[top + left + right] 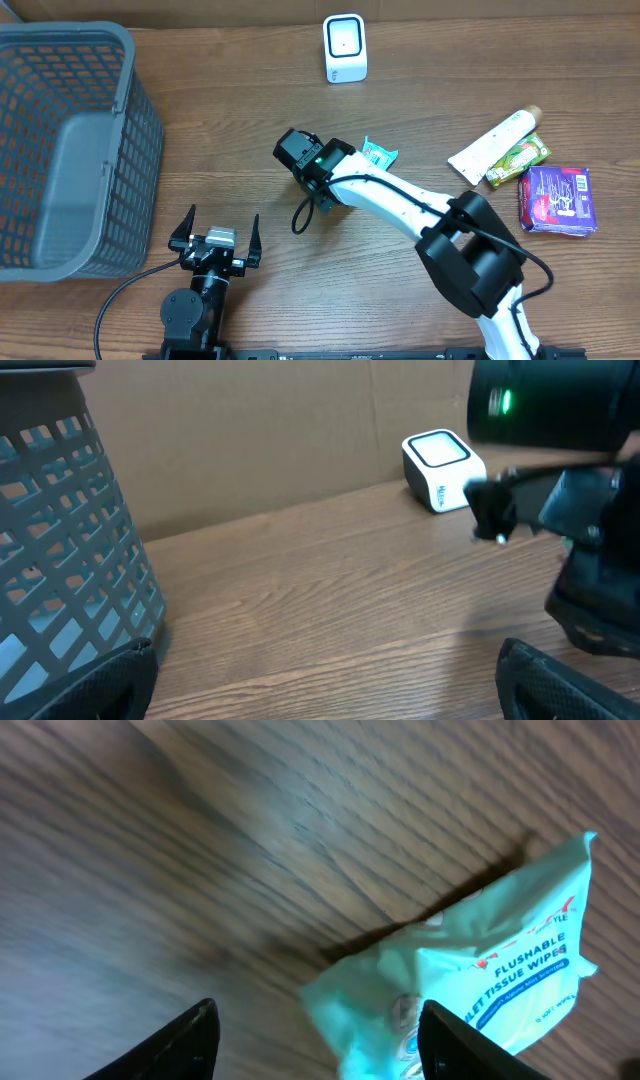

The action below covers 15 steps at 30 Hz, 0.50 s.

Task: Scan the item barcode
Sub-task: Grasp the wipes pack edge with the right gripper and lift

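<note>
I need to grab the wipes pack by its crumpled corner (362, 1005) with my right gripper. The rest of the pack then stays free to turn over for scanning the barcode.
The item, a light green pack of flushable wipes (380, 153), lies on the wooden table in front of my right gripper (352, 160). In the right wrist view my right gripper (325, 1045) is open. The pack (490, 970) lies to the right, and its crumpled corner reaches in between the fingers without being pinched. The white barcode scanner (345, 48) stands at the back of the table and also shows in the left wrist view (440, 468). My left gripper (222, 222) rests near the front edge, open and empty (325, 690).
A grey mesh basket (70, 150) fills the left side (60, 560). At the right lie a white tube (495, 145), a green snack pack (517, 160) and a purple packet (555, 198). The right arm (560, 480) crosses the left wrist view.
</note>
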Available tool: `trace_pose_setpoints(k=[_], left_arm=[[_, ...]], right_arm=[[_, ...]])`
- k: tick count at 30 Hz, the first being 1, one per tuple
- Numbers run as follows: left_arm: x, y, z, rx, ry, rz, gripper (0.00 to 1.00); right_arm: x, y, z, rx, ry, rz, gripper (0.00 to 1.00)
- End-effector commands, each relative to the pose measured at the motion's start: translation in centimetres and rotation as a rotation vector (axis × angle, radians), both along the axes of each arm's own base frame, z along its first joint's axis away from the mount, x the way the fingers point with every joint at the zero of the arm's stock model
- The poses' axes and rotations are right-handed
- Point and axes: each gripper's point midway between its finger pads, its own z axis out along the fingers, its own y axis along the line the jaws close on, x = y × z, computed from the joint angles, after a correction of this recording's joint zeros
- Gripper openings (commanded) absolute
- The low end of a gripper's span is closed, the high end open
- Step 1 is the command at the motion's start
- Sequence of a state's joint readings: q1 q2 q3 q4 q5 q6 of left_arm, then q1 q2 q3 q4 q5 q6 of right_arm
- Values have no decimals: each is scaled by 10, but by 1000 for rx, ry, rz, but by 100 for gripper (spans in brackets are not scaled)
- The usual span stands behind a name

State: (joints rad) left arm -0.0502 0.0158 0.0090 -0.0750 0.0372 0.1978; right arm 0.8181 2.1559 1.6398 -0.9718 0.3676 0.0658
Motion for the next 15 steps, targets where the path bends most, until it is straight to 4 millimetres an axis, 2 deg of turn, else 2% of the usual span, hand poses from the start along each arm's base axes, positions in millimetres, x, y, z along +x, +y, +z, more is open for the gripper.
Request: trace_pose_setpoints(k=[1, 6, 8, 10, 13, 15], left_arm=[[0, 1, -1, -3, 1, 6, 100], [0, 1, -1, -3, 1, 6, 100], [0, 1, -1, -3, 1, 6, 100], [0, 1, -1, -3, 1, 6, 100], [0, 1, -1, -3, 1, 6, 100], [0, 1, -1, -3, 1, 6, 100]], right_arm=[[9, -22, -12, -136, -37, 0, 64], [9, -25, -18, -157, -32, -1, 62], [11, -27, -21, -160, -29, -7, 57], [13, -30, -24, -161, -27, -14, 48], [16, -32, -24, -156, -30, -30, 29], [16, -32, -24, -155, -31, -31, 22]])
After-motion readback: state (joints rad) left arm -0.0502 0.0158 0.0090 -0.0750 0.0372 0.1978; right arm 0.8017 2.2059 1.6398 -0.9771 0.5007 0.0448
